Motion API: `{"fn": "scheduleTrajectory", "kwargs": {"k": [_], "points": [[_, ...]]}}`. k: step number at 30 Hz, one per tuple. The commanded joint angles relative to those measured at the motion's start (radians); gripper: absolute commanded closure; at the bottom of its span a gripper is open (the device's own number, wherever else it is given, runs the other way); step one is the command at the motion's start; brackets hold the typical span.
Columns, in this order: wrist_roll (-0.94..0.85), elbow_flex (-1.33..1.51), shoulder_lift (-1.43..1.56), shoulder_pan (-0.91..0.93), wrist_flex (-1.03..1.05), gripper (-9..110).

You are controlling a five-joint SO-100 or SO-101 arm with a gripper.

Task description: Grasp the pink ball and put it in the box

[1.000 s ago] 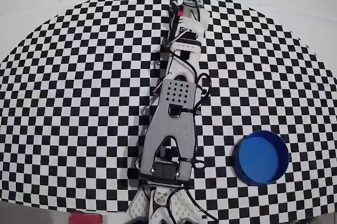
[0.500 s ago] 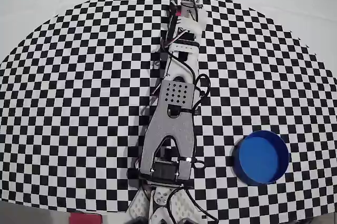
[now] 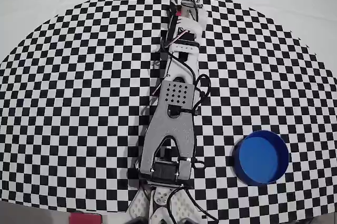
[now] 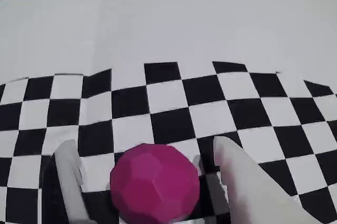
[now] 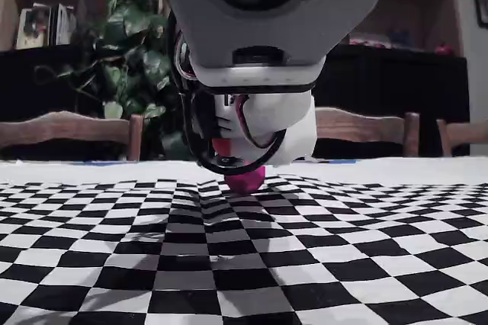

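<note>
The gripper grabs the pink ball by its round sides next, to put the ball in the round blue box (image 3: 261,156).
The pink ball (image 4: 155,184) lies on the checkered cloth between my two fingers, with a small gap on each side. My gripper (image 4: 145,146) is open around it, low over the table. In the fixed view the ball (image 5: 245,181) rests on the cloth just under the gripper (image 5: 244,171). In the overhead view the arm reaches to the far edge of the checker pattern; the gripper (image 3: 183,12) covers the ball there. The round blue box (image 3: 261,156) stands at the lower right of the overhead view, far from the gripper.
The checkered cloth (image 3: 79,103) ends just beyond the ball, where plain white cloth (image 4: 168,19) begins. The arm's base (image 3: 163,203) sits at the near edge. Chairs (image 5: 69,130) and a plant stand behind the table.
</note>
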Motion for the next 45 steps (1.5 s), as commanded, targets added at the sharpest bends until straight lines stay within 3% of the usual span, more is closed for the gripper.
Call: {"fn": "scheduleTrajectory", "kwargs": {"k": [1,45], "points": [[-0.003,-0.064,0.014,0.006,0.005,72],[-0.005,-0.098,-0.028,0.011,0.005,72]]}}
